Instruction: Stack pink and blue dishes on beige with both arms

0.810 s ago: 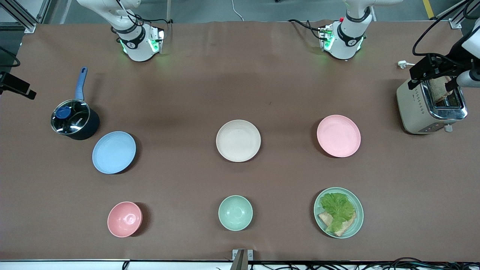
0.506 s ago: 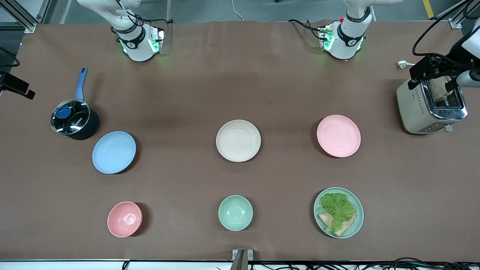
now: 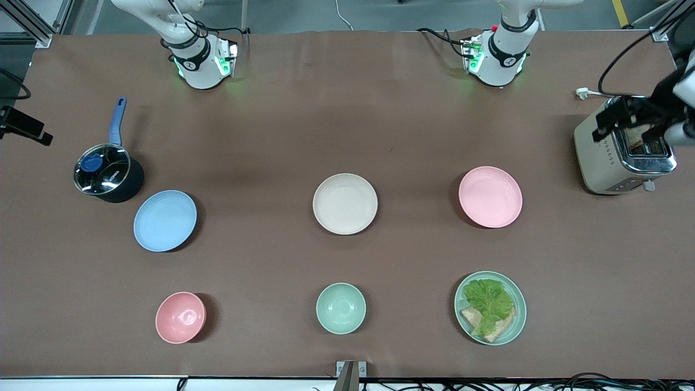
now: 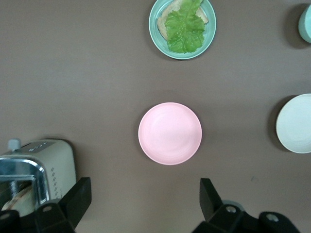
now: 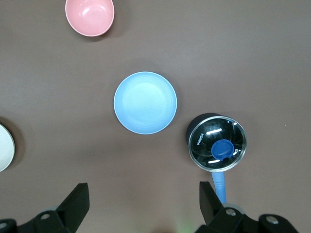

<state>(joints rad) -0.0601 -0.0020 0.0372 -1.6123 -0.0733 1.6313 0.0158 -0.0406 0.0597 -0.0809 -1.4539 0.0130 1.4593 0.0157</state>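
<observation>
My right gripper grabs the blue plate by its rim [image 3: 165,191] [image 5: 145,133] next, then stacks the blue plate on the pink one, once that lies on the beige one.
The beige plate [image 3: 345,203] lies at the table's middle. Toward the left arm's end rests the pink plate [image 3: 490,196], seen from high up in the left wrist view as the pink plate [image 4: 170,133]. The blue plate [image 3: 165,220] sits toward the right arm's end, beside a pot; the right wrist view shows the blue plate [image 5: 145,102] far below. My left gripper [image 4: 144,204] hangs open and empty high over the table by the toaster, and appears as the left gripper [image 3: 624,115]. My right gripper [image 5: 143,204] is open and empty, high near the pot.
A dark pot [image 3: 108,174] with glass lid and blue handle stands beside the blue plate. A toaster [image 3: 621,160] holds bread at the left arm's end. Nearer the camera lie a pink bowl [image 3: 181,317], a mint bowl [image 3: 340,308] and a mint plate [image 3: 515,328] with lettuce and bread.
The left arm's hand has shifted a little over the toaster. The plates have not moved, and the right arm has barely shifted.
</observation>
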